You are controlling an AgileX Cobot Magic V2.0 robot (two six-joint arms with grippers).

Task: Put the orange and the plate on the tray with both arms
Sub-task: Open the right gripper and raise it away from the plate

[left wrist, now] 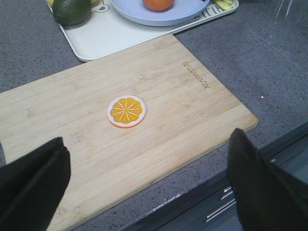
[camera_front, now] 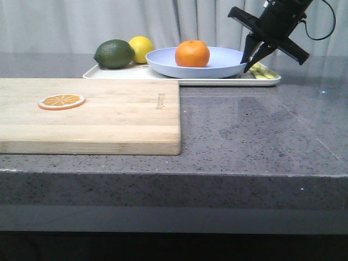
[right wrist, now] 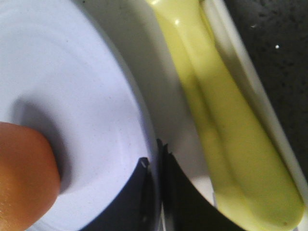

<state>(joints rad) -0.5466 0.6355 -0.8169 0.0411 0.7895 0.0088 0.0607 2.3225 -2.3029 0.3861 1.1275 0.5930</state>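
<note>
The lavender-blue plate's base (camera_front: pixel 193 75) is resting on the white tray (camera_front: pixel 109 73) in the front view, so my right gripper should now let go of the plate.
The orange (camera_front: pixel 192 53) sits in the lavender-blue plate (camera_front: pixel 217 66), which rests on the white tray (camera_front: pixel 109 73) at the back of the table. My right gripper (camera_front: pixel 251 61) is shut on the plate's right rim, one finger inside and one outside. In the right wrist view the plate (right wrist: pixel 72 96) fills the left side, the orange (right wrist: pixel 21 178) sits at the edge, and the gripper (right wrist: pixel 156 159) pinches the rim. My left gripper (left wrist: pixel 149 168) is open and empty above the near edge of the wooden board; it is out of the front view.
A wooden cutting board (camera_front: pixel 109 117) with an orange slice (camera_front: pixel 61 101) lies front left. A green fruit (camera_front: pixel 114 54) and a lemon (camera_front: pixel 141 48) sit on the tray's left part. Yellow bananas (right wrist: pixel 216 125) lie on the tray right of the plate.
</note>
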